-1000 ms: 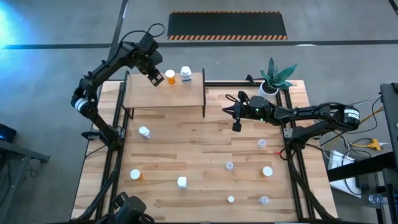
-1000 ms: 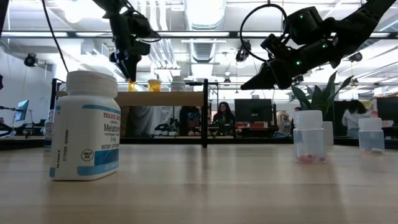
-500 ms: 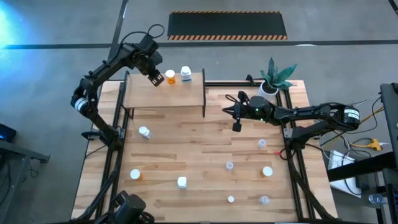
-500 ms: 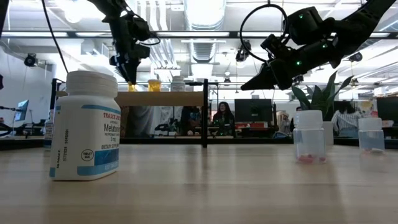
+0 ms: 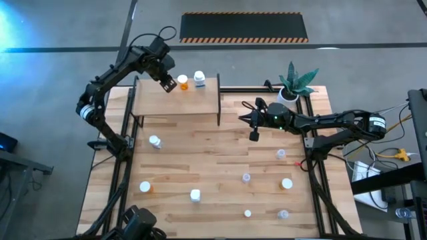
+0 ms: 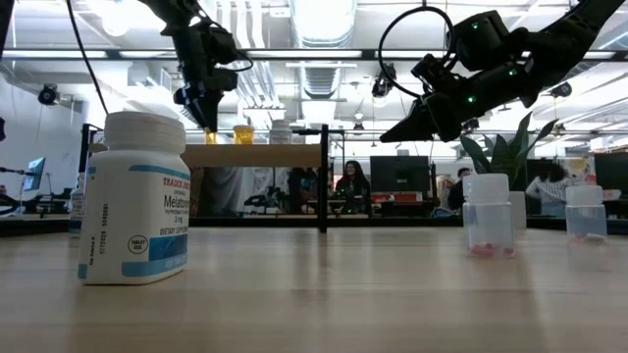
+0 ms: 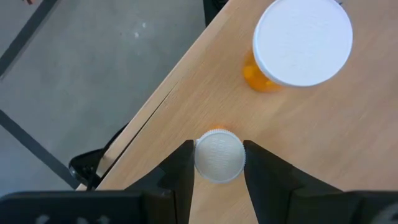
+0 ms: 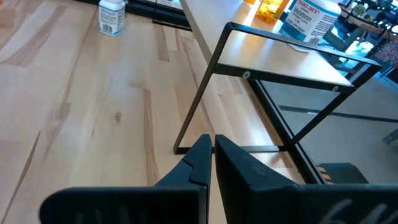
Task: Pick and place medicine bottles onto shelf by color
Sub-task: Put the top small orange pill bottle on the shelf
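My left gripper is ready to open, as the small orange bottle's base meets the shelf board upright and the bottle would stay standing.
The shelf stands at the table's far left. On it are an orange bottle with a white cap, also in the left wrist view, and a white bottle. My left gripper is over the shelf's far left part, shut on a small orange bottle. My right gripper is shut and empty, above the table to the right of the shelf. Several more bottles stand on the tabletop, among them a white one and an orange one. My left gripper pinches the small orange bottle's white cap between its two fingers, one on each side. The fingers come from above, pointing down. The bottle stays upright below them, with its base at or just above the shelf board; I cannot tell which.
A potted green plant stands at the far right corner. The shelf's dark upright divider and black frame lie between the arms. More bottles are scattered over the near half of the table.
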Robot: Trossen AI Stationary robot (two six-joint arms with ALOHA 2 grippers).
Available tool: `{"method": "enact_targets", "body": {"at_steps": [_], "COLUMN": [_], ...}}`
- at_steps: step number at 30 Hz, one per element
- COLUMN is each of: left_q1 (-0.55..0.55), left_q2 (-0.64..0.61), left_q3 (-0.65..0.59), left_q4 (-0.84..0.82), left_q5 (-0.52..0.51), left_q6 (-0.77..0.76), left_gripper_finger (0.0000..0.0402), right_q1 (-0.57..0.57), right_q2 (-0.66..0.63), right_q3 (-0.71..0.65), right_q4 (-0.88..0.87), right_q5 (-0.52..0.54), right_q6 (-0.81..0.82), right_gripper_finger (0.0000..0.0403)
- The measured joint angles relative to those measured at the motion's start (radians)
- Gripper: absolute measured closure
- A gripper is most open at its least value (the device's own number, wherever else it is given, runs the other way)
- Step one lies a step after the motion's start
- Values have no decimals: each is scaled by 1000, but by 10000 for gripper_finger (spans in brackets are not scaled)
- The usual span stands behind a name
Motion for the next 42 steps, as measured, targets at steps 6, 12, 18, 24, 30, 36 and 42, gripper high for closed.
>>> {"method": "enact_targets", "body": {"at_steps": [6, 12, 18, 24, 30, 36, 42], "left_q1": [0, 0, 0, 0, 0, 0, -1], "left_q2": [0, -1, -1, -1, -1, -2, -2], "left_q3": [0, 0, -1, -1, -2, -10, -10], "left_q4": [0, 1, 1, 1, 1, 2, 1], "left_q5": [0, 0, 0, 0, 0, 0, 0], "left_q6": [-1, -2, -2, -4, -5, -21, -26], "left_gripper_finger": [294, 282, 279, 278, 278, 278, 274], "right_q1": [0, 0, 0, 0, 0, 0, 0], "right_q2": [0, 0, 0, 0, 0, 0, 0], "right_q3": [0, 0, 0, 0, 0, 0, 0], "right_q4": [0, -1, -1, -1, -2, -2, -3], "right_q5": [0, 0, 0, 0, 0, 0, 0], "right_q6": [0, 0, 0, 0, 0, 0, 0], "right_gripper_finger": [390, 390, 390, 390, 390, 390, 390]}}
